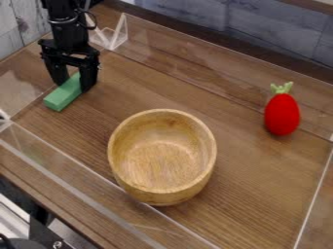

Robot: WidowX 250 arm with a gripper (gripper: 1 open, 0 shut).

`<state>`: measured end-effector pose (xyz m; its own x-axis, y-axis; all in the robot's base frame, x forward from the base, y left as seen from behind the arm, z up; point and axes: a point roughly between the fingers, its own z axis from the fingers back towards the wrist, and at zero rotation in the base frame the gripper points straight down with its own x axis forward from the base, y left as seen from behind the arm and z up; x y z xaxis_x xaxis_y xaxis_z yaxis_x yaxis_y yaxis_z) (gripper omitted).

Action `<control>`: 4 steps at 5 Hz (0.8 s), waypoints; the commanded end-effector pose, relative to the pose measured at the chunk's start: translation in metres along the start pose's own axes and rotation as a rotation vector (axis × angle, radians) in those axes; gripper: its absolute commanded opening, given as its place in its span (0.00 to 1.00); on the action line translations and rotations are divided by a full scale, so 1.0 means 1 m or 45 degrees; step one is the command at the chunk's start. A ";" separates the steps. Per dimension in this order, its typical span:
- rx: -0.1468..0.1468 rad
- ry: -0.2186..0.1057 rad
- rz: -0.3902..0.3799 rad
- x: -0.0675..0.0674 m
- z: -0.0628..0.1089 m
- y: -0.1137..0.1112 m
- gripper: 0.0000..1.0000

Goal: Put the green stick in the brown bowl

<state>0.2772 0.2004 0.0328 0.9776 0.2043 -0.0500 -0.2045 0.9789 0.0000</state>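
Observation:
My gripper should grab the stick by its end [77, 85] next, to put the green stick in the brown bowl [163, 155].
The green stick [61, 95] lies flat on the wooden table at the left, a small light-green bar. My gripper [70, 78] hangs straight down over its far end, open, with one black finger on each side of the stick's upper part. Nothing is held. The brown bowl [163, 155] stands empty in the middle foreground, to the right of and nearer than the stick.
A red strawberry-like toy [282, 111] with a green top stands at the right. Clear plastic walls [78, 185] fence the work area along the front and sides. A clear bracket [115, 37] stands behind the gripper.

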 end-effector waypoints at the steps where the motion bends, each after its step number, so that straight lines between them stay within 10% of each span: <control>1: 0.009 -0.055 0.020 0.009 0.015 0.006 1.00; 4: -0.013 -0.042 0.058 0.014 0.010 0.014 1.00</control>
<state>0.2834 0.2007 0.0242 0.9718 0.2222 -0.0791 -0.2256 0.9735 -0.0371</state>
